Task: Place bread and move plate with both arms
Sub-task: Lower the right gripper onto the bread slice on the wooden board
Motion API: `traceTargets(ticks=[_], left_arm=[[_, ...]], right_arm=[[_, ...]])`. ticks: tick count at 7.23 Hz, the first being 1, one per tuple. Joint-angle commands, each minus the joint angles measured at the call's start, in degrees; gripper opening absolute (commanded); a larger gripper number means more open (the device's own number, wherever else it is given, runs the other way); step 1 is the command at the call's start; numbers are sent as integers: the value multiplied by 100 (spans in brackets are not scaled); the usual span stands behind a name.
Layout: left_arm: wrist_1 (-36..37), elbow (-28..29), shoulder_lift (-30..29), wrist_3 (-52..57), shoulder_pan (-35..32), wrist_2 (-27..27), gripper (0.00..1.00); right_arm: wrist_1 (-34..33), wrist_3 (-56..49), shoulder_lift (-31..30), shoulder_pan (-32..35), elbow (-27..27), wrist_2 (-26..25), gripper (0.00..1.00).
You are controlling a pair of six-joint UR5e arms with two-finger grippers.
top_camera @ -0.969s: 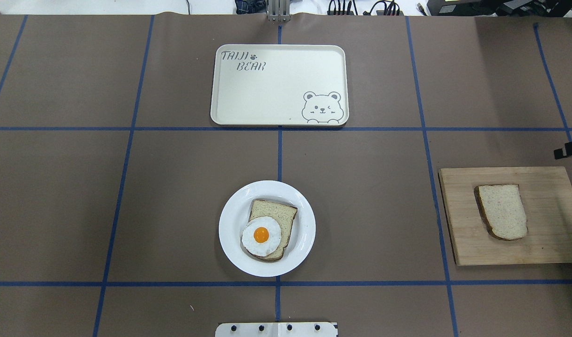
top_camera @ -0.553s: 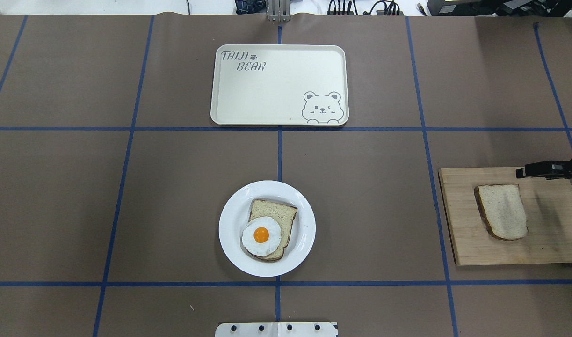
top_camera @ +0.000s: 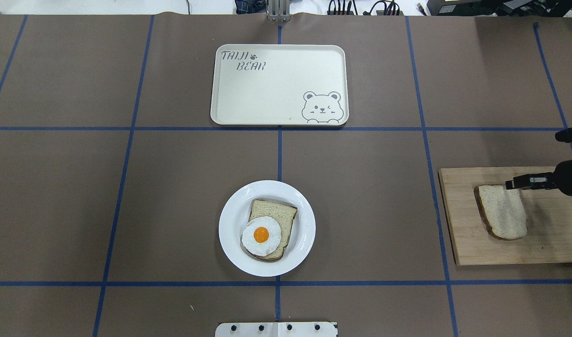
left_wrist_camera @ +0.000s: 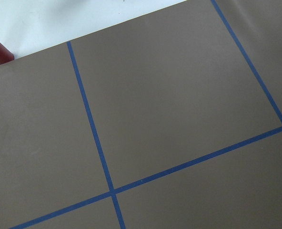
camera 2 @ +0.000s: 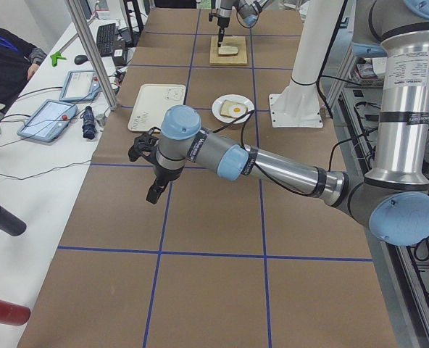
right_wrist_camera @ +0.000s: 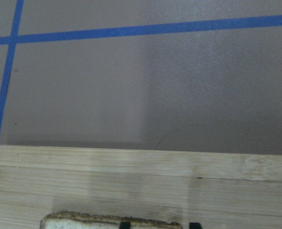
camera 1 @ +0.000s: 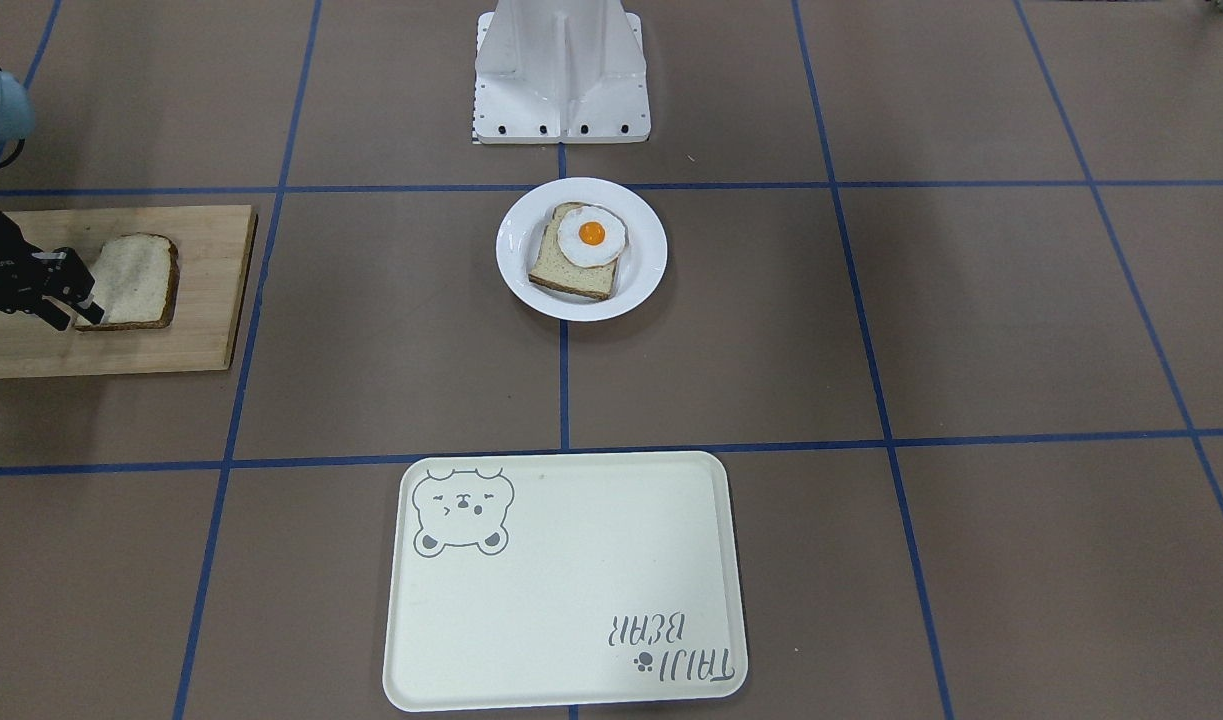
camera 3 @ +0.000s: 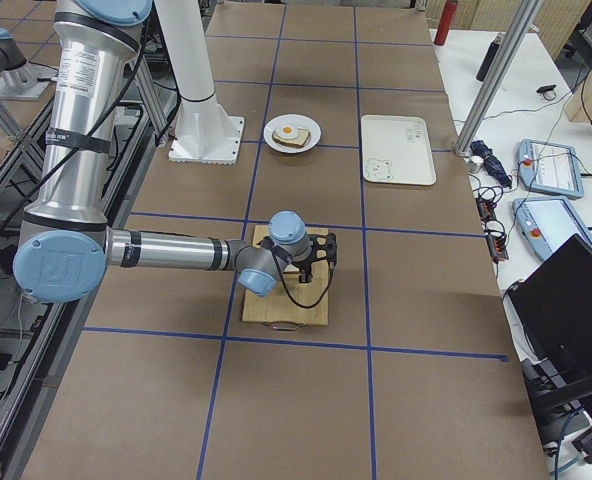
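Observation:
The right gripper grabs the bread by its crusted corner (camera 1: pixel 87 323) next, to lay it over the egg on the plate (camera 1: pixel 591 234).
The bare bread (top_camera: pixel 503 210) lies on a wooden cutting board (top_camera: pixel 547 243) at the table's right; it also shows in the front view (camera 1: pixel 136 280). My right gripper (top_camera: pixel 515 181) is low at the slice's far right corner, also seen in the front view (camera 1: pixel 79 295). In the right wrist view its two fingertips (right_wrist_camera: pixel 125 223) stand apart at the bread's crust (right_wrist_camera: pixel 84 219), so it is open and holds nothing. The white plate (top_camera: pixel 229 234) at centre front carries an egg-topped slice (top_camera: pixel 267 234). My left gripper (camera 2: pixel 153 190) hovers over bare table far left; it is empty, but I cannot tell whether it is open.
A cream bear tray (top_camera: pixel 276 89) lies at the far centre of the table, beyond the plate. The white arm stand (camera 1: pixel 561 70) is in front of the plate, at the near edge. Blue tape lines grid the brown table.
My right gripper has come in from the right edge and moved down and left over the board, reaching the bread's far right corner. Bread, plate and tray have not moved.

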Motion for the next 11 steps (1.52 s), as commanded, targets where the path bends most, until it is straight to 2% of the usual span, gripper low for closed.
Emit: traceTargets(ticks=[1, 2, 5, 8, 9, 11], left_arm=[[0, 8, 0, 4, 0, 0, 98], [0, 16, 0, 4, 0, 0, 98], [0, 16, 0, -14, 0, 0, 98], [0, 25, 0, -14, 9, 0, 98], [0, 25, 0, -14, 9, 0, 98], [0, 25, 0, -23, 9, 0, 98]], right_arm=[[2, -7, 9, -104, 6, -16, 37], [2, -24, 9, -166, 6, -85, 34], [2, -94, -17, -219, 67, -86, 0], [2, -121, -79, -193, 182, 2, 0], [2, -130, -70, -62, 190, 202, 0], [2, -566, -61, 770, 199, 1262, 0]])
